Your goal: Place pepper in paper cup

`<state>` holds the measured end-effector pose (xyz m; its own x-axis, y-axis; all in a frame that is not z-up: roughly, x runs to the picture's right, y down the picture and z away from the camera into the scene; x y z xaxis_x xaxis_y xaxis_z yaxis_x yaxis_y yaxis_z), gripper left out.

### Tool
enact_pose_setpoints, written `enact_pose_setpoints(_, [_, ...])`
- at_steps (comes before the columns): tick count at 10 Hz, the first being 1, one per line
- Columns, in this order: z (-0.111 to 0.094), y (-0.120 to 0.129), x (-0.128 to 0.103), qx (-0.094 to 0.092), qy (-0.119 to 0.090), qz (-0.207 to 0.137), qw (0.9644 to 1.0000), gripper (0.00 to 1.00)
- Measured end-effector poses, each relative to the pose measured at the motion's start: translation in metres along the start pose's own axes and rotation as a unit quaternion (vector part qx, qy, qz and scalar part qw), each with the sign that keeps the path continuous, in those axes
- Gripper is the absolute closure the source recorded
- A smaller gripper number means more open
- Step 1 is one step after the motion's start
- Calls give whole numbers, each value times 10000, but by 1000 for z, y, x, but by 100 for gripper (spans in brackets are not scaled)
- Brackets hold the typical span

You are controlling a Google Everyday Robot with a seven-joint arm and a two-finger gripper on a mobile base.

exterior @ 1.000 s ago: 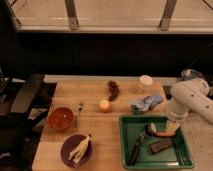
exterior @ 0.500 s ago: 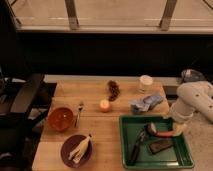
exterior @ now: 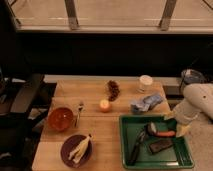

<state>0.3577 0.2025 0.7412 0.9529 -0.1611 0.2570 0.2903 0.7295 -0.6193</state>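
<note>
I should next use my gripper to grab the red-orange pepper by its end opposite the brush, so that the pepper can fill the paper cup.
The red-orange pepper lies in the green tray, right of its middle. My gripper hangs from the white arm over the tray's right side, right at the pepper's right end. Its fingers stand apart, and I see nothing held between them. The white paper cup stands upright at the back of the table, well apart from the gripper.
The tray also holds a black block and a black-handled tool. A blue cloth, a round orange fruit, a dark cluster, a fork, an orange bowl and a purple plate with a banana peel sit on the table.
The arm has drawn a little to the right, with the gripper staying low over the tray by the pepper. Nothing else has moved.
</note>
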Motion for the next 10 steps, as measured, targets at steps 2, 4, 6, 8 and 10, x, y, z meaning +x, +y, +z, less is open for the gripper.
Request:
enact_pose_setpoints(2, [15,-1,4,27,200,74,9998,35])
enact_pose_setpoints(4, [26,-2,10,45,358,137,9993,35])
enact_pose_setpoints(6, [36,0,15,65,451,207,9987,35])
enact_pose_setpoints(8, [45,1,19,76,512,262,9983,35])
enact_pose_setpoints(10, [54,3,21,73,520,296,9982,35])
